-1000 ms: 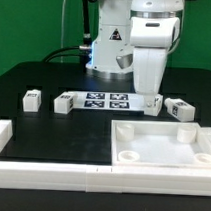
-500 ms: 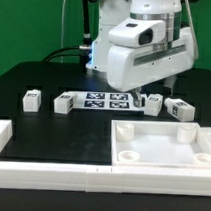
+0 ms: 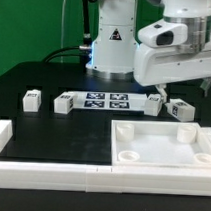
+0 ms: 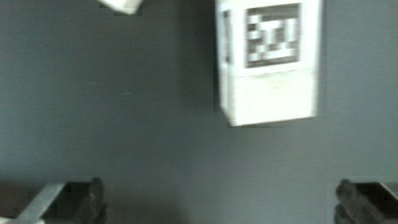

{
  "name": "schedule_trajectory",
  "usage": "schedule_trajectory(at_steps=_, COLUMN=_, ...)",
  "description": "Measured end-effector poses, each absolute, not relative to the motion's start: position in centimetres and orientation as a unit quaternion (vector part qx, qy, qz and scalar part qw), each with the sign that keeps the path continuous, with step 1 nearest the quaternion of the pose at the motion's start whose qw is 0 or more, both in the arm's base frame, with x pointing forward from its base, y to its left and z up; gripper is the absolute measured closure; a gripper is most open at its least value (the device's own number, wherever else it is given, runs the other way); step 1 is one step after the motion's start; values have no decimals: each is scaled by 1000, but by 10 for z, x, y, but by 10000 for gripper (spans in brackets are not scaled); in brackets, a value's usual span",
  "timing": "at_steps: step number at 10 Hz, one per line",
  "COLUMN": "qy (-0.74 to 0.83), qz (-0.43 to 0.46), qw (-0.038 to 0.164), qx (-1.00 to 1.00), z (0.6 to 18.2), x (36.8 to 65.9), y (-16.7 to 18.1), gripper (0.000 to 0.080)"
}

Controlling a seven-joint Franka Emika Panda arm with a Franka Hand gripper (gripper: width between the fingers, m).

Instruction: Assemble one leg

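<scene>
The leg ahead needs to be fitted into the white square panel, so my gripper needs to grab it next by its tagged body (image 3: 181, 112).
Several small white legs with tag stickers lie in a row on the black table: one (image 3: 32, 100) and another (image 3: 64, 103) at the exterior view's left, one (image 3: 153, 105) and one (image 3: 180, 109) at its right. My gripper (image 3: 182, 92) hovers above the two right-hand legs, open and empty. In the wrist view a leg (image 4: 270, 62) lies on the table ahead of the gripper (image 4: 217, 205), outside the jaws. The two dark fingertips (image 4: 64, 203) stand wide apart with only bare table between them. The corner of another white part (image 4: 121, 5) shows at the frame's edge.
The marker board (image 3: 106, 100) lies between the legs. A large white square panel (image 3: 191, 156) with corner sockets lies at the front right. A low white wall (image 3: 60, 174) runs along the front, with a short piece (image 3: 0, 136) at the left. The robot base (image 3: 111, 49) stands behind.
The wrist has turned and the hand has swung toward the exterior view's right and sunk a little; it now sits wide across the two right-hand legs. No part has moved.
</scene>
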State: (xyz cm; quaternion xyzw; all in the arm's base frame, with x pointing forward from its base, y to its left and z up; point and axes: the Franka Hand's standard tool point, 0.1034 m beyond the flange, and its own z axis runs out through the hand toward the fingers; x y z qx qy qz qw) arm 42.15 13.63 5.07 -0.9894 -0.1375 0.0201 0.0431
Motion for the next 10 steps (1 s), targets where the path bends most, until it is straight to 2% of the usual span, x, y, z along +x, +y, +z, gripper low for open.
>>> schedule_trajectory(at_steps=2, qy=-154, qz=22, qw=44, qx=-987, z=49, x=415, y=151, gripper=150)
schedule_trajectory(at_steps=5, qy=-155, qz=47, qw=41, qx=-986, z=48, x=412, y=150, gripper=150)
schedule_trajectory(at_steps=6, qy=-158, qz=118, qw=34, qx=-980, z=50, x=402, y=148, gripper=150)
schedule_trajectory(at_steps=7, qy=-159, qz=174, qw=34, qx=-971, z=51, x=408, y=153, gripper=150)
schedule_trajectory(at_steps=10, qy=-165, qz=295, qw=27, qx=-941, z=41, x=393, y=151, gripper=150)
